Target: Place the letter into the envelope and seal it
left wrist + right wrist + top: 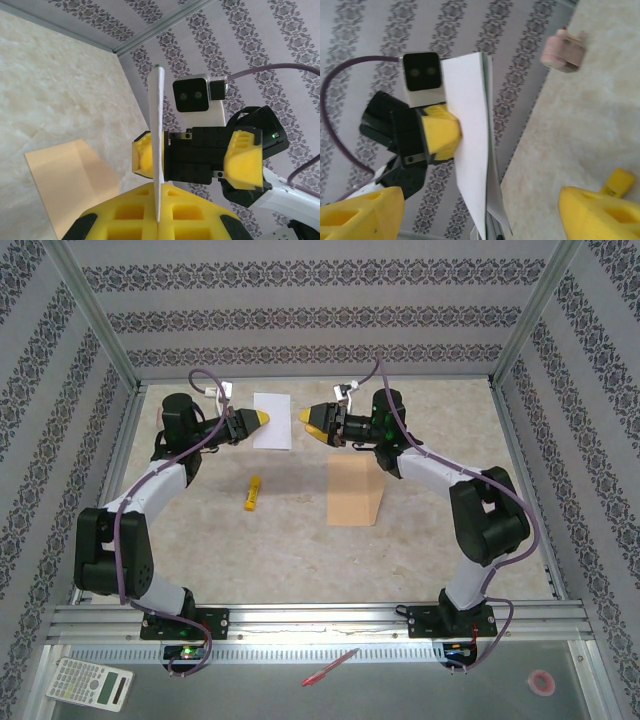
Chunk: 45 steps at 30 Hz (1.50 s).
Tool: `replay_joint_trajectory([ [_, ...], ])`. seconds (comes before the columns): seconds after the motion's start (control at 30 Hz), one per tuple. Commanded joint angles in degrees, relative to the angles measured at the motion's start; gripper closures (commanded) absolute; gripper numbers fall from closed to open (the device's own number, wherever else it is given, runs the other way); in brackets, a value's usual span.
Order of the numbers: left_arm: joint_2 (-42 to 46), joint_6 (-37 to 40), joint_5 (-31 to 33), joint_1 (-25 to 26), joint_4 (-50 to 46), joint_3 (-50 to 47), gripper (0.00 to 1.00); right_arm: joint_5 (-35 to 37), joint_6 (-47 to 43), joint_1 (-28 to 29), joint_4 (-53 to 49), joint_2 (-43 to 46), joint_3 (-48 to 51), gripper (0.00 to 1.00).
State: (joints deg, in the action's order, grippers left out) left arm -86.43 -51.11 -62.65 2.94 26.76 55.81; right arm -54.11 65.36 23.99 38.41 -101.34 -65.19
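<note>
I should next grab the letter's free edge (289,422) with my right gripper, both layers together. The opposite edge then stays free to go into the envelope (352,490).
The letter (272,420) is a white sheet held up above the back of the table, plain side showing. My left gripper (262,418) is shut on its left edge. From the left wrist the letter (158,150) appears edge-on, pinched between the yellow pads of that gripper (159,220). My right gripper (305,418) is open at the letter's right edge; from the right wrist the letter (470,140) stands between its spread fingers (600,215), looking doubled into two layers. The tan envelope (352,490) lies flat on the table below the right arm.
A yellow glue stick (252,492) lies left of the envelope. A small pink object (562,50) sits at the far wall. Patterned walls and an aluminium frame enclose the table. A calculator (90,683), a red pen (330,667) and a tape roll (541,681) lie in front of the arm bases.
</note>
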Motion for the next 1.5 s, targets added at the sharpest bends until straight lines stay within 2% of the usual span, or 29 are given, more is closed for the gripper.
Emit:
replay_joint_trajectory([
  [0.0,-0.06,-2.59,-2.37,1.26,6.48,-0.11,1.00,-3.15,3.11,0.50,10.70,-1.40,-0.45,0.20],
  [0.23,-0.11,-2.91,-2.03,1.50,6.65,0.32,1.00,-2.68,-0.61,1.94,6.38,-1.76,-2.00,0.20],
  [0.63,-1.40,-3.57,-1.45,2.60,7.38,1.42,1.00,-2.93,0.50,3.87,8.79,-3.40,-2.64,0.23],
  [0.73,-1.71,-3.38,-0.92,2.62,7.14,1.47,1.00,-3.38,0.99,3.96,9.11,-3.60,-2.80,0.29],
  [0.8,-1.91,-3.33,-0.89,2.64,7.16,1.50,1.00,-3.55,1.21,3.96,9.48,-3.60,-2.59,0.37],
  [0.87,-2.11,-3.31,-0.63,2.66,7.08,1.67,1.00,-3.55,1.42,3.96,9.56,-3.43,-2.34,0.51],
  [0.97,-2.44,-3.30,-0.39,2.64,7.16,1.84,1.00,-3.50,1.62,3.91,9.71,-3.34,-2.02,0.65],
  [1.2,-2.87,-3.07,-0.50,2.65,7.15,2.05,1.00,-2.67,1.87,3.18,10.04,-2.59,-0.65,0.78],
  [1.33,-2.78,-2.69,-0.53,2.63,6.82,2.08,1.00,-1.98,2.05,2.82,9.97,-2.46,0.03,0.90],
  [1.4,-2.69,-2.43,-0.37,2.68,6.41,1.96,0.96,-1.46,2.08,2.58,9.75,-2.29,0.36,0.97],
  [1.47,-2.52,-1.94,-0.28,2.62,5.88,1.81,0.93,-1.04,2.12,2.38,9.62,-2.15,0.64,1.00],
])
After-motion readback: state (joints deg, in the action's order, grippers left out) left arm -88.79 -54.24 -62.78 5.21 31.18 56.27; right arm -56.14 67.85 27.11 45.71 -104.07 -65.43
